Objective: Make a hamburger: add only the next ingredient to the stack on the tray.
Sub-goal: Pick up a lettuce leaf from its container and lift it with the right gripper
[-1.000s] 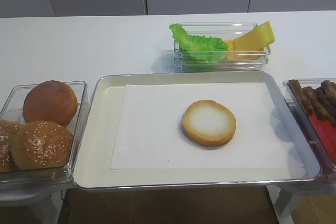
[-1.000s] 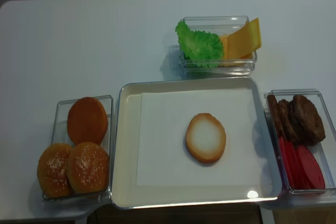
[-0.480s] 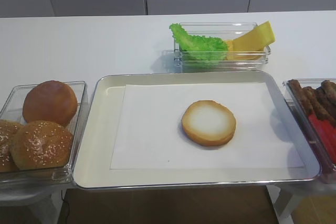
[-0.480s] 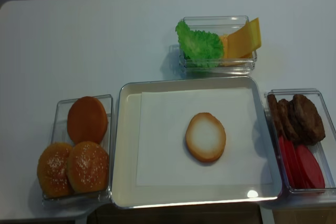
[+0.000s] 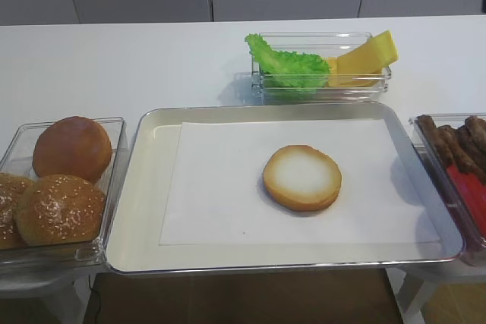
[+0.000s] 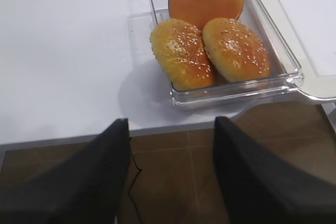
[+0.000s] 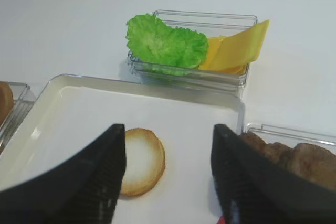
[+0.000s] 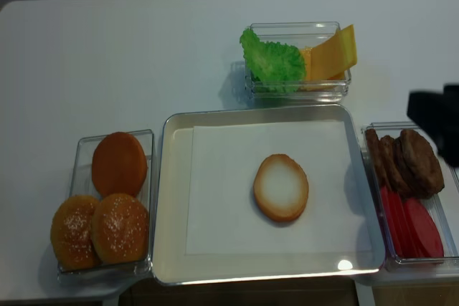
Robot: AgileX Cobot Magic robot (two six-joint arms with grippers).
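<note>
My right gripper is going to take the lettuce leaf by its ruffled edge [image 8: 251,42] next, so the leaf can go on top of the bun bottom [image 8: 280,188].
The lettuce leaf [image 5: 288,62] [image 8: 272,61], bright green and ruffled, lies in a clear tub at the back beside yellow cheese slices [image 5: 366,57]. The stack is a single bun bottom [image 5: 302,177] [image 8: 280,188], cut face up, on the white liner of the metal tray [image 5: 148,187]. In the right wrist view my right gripper [image 7: 169,129] is open and holds nothing. It hovers over the tray's right part, with the bun bottom [image 7: 142,161] by its left finger and the lettuce [image 7: 165,43] ahead. My left gripper [image 6: 171,124] is open and empty, over the floor off the table's front edge.
A tub of whole buns [image 5: 61,180] [image 6: 210,35] stands left of the tray. A tub with brown patties [image 8: 405,163] and red slices [image 8: 412,227] stands on the right. A dark part of the right arm [image 8: 434,114] reaches in above that tub.
A dark part of the right arm has come into the overhead view from the right edge, above the patty tub. The food and tray have not moved.
</note>
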